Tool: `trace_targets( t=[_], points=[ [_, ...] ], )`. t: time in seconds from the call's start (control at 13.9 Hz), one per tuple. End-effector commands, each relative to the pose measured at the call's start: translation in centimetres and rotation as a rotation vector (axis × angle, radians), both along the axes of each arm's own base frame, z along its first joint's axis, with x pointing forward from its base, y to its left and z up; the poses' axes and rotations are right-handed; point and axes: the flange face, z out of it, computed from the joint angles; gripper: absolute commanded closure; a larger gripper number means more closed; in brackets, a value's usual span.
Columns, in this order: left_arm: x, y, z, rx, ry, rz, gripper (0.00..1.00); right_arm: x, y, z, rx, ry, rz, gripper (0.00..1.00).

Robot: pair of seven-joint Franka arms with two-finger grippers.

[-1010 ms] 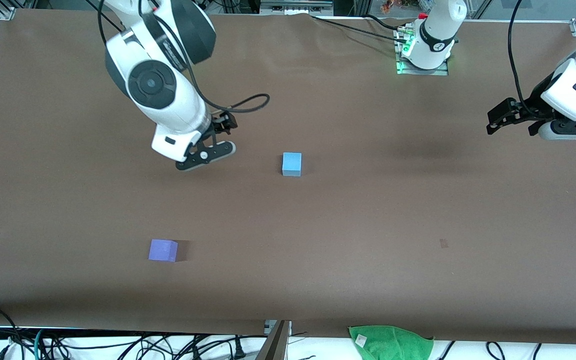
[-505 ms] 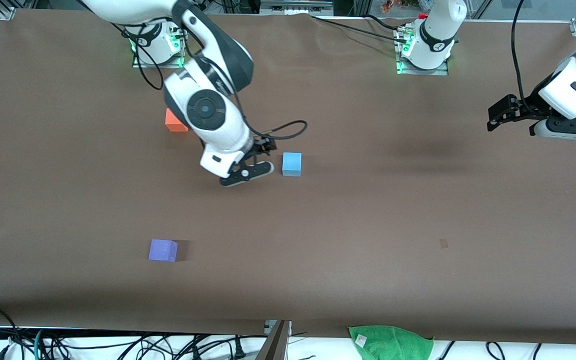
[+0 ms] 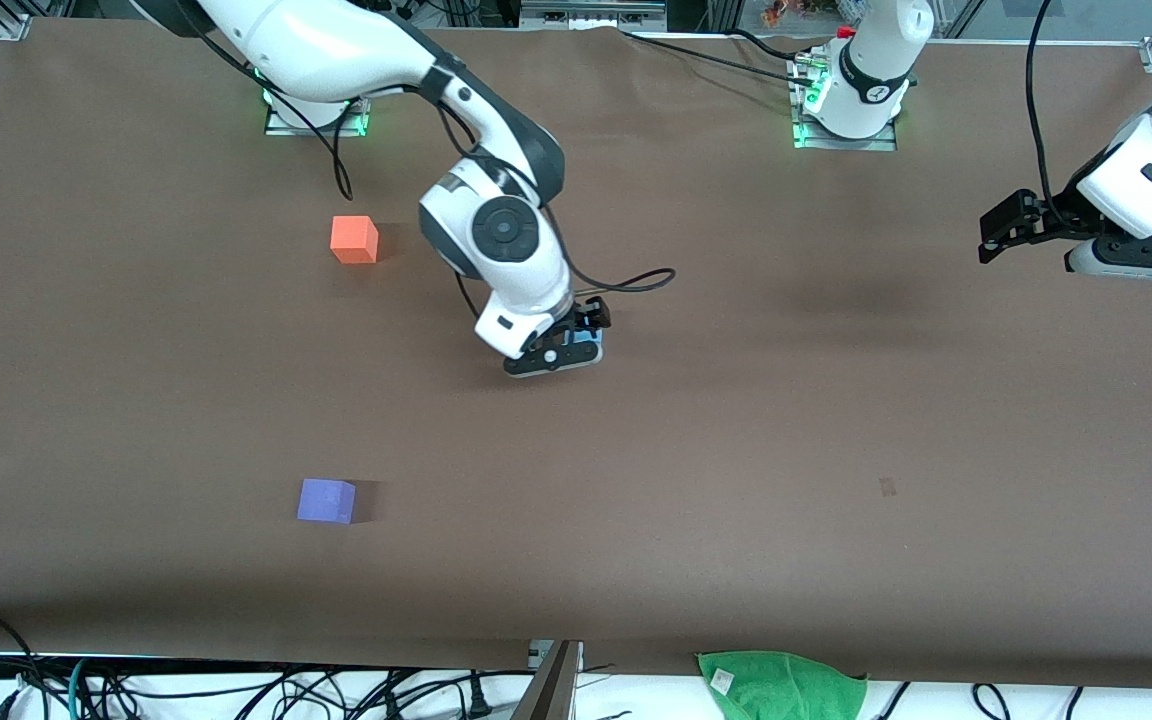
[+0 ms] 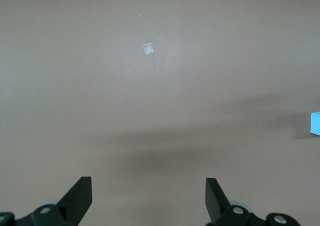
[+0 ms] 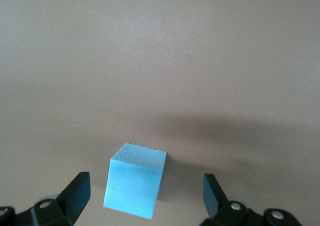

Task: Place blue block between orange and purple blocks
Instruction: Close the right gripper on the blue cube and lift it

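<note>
My right gripper is to grip the blue block [image 3: 592,344] next by its opposite sides, so that it can put the block between the orange and purple blocks.
The light blue block [image 5: 135,180] rests on the brown table between the spread fingers of my right gripper [image 5: 145,190], with a gap on each side. In the front view my right gripper [image 3: 564,352] hangs low over the blue block [image 3: 592,344] and hides most of it. The orange block [image 3: 354,240] sits toward the right arm's end of the table, farther from the front camera. The purple block [image 3: 326,500] lies nearer to the camera. My left gripper [image 3: 1004,228] waits open at the left arm's end, with nothing in the left gripper [image 4: 148,196].
A green cloth [image 3: 781,685] lies past the table's front edge among cables. A small pale mark [image 3: 887,487] is on the table surface. The arm bases [image 3: 851,110] stand along the table's back edge.
My right arm has swung from over the orange block to the blue block and dropped around it, uncovering the orange block. The left arm has barely moved.
</note>
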Motion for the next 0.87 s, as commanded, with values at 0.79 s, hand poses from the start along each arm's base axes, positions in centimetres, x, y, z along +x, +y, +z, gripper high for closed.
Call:
trace_targets(
  t=[0.79],
  points=[
    [0.2, 0.1, 0.5, 0.020, 0.005, -0.024, 0.00, -3.8, 4.1, -6.9, -0.077, -0.058, -0.011, 0.07]
  ],
)
